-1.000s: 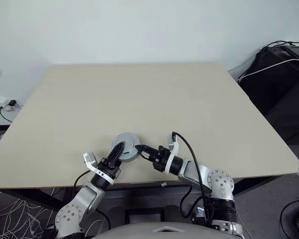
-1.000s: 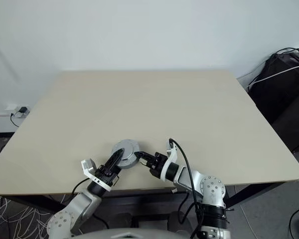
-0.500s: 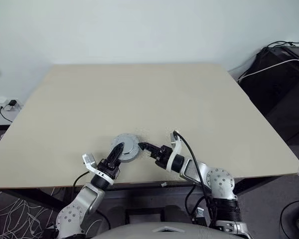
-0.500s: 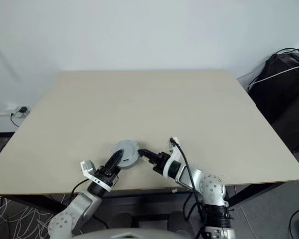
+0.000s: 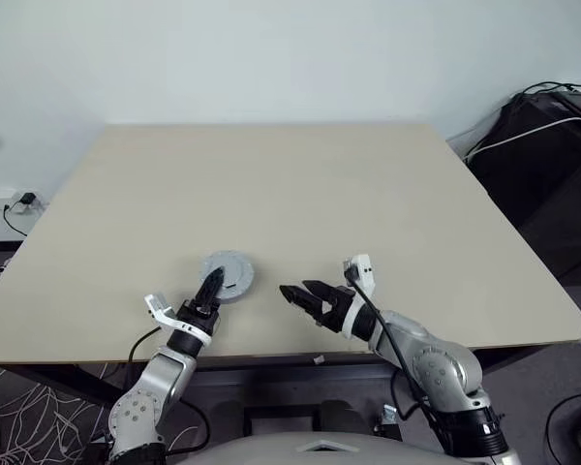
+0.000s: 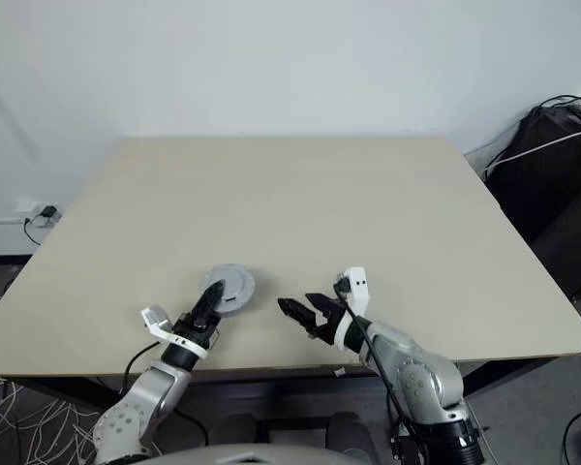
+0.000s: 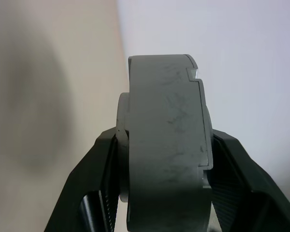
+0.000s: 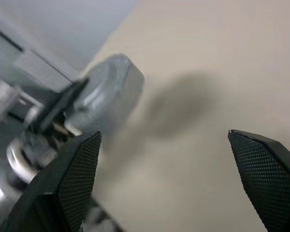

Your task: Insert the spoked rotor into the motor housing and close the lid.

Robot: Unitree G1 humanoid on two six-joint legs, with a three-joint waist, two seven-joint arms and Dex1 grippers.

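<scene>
The grey puck (image 7: 166, 121) is still above the beige tabletop in the left wrist view, so it's too early for my left gripper to let go of it. I should first move it about 14 cm outward over the table and about 3 cm down.
The motor housing (image 5: 229, 274) with the lid (image 6: 230, 284) on top reads as one thick grey round puck near the table's front edge, left of centre. My left gripper (image 5: 211, 288) is shut on it from the near side. In the left wrist view the puck (image 7: 166, 145) shows edge-on, clamped between the two black fingers (image 7: 104, 159). My right gripper (image 5: 295, 291) hovers to the puck's right, open and holding nothing. Its wrist view shows the wide-spread fingers (image 8: 70, 181) and the puck (image 8: 108, 89) beyond them. The spoked rotor is hidden.
The beige table (image 5: 300, 194) stretches far and wide behind the grippers. Black equipment with cables (image 5: 542, 155) stands off the table's right side. A wall socket (image 5: 10, 203) sits low at the left.
My right gripper has let go of the puck, opened wide and drawn off to the right. The left gripper has carried the puck a little leftward.
</scene>
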